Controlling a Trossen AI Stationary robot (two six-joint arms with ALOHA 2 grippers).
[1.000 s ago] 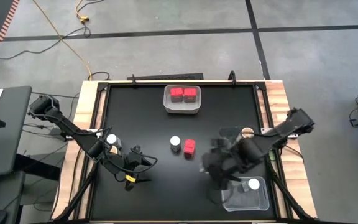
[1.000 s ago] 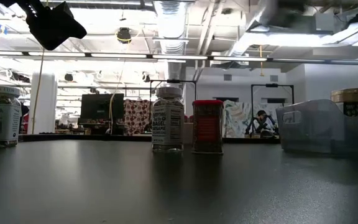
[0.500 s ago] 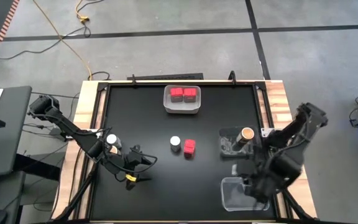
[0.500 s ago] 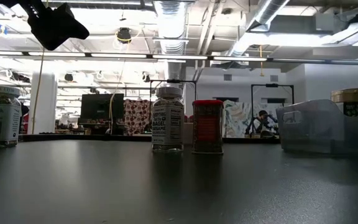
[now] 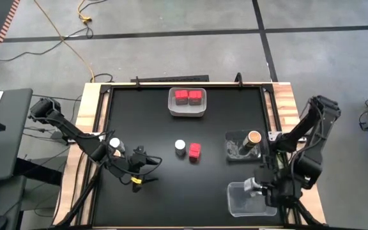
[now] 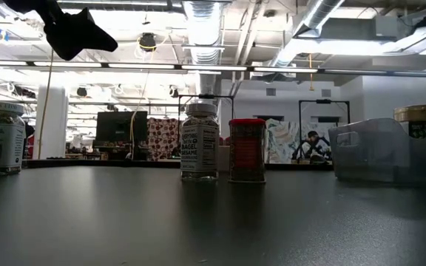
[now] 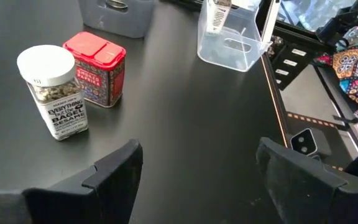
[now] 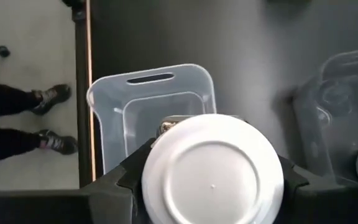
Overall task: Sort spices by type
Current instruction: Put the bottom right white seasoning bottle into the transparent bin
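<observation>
The white-lidded jar (image 5: 252, 184) is hanging high across the near clear bin's far rim (image 5: 235, 183), so I should move it about 10 cm across, over the bin, and lower it about 10 cm before my right gripper lets go.
My right gripper (image 5: 260, 188) is shut on a white-lidded jar (image 8: 213, 171) over the far rim of a clear bin (image 8: 151, 102) at the near right. Another white-lidded jar (image 5: 180, 147) and a red box (image 5: 195, 151) stand mid-table. They also show ahead of my open left gripper (image 7: 197, 180), which hovers at the table's left (image 5: 145, 169). Two red boxes (image 5: 188, 96) sit in the white bin (image 5: 187, 112) at the far edge. A brown jar (image 5: 254, 137) stands in a second clear bin (image 5: 235, 150). A further white-lidded jar (image 5: 114, 144) stands beside the left arm. My right gripper pinches the white-lidded jar between its two fingers (image 8: 129, 180), one on each side just under the lid (image 8: 160, 186); the broad lid hides the contact itself. The fingers slant down from above. The jar is lifted, lid up, high across the clear bin's far rim.
The table's wooden near rail (image 8: 84, 93) runs beside the near clear bin, and a person's feet (image 8: 48, 118) show on the floor past it. Bare black tabletop (image 5: 165, 198) lies between the two grippers.
My right gripper has swung with the jar from near mid-table toward the table's right and near edges, sinking a little. It now hangs over the near clear bin's far rim. My left gripper has tipped slightly in place.
</observation>
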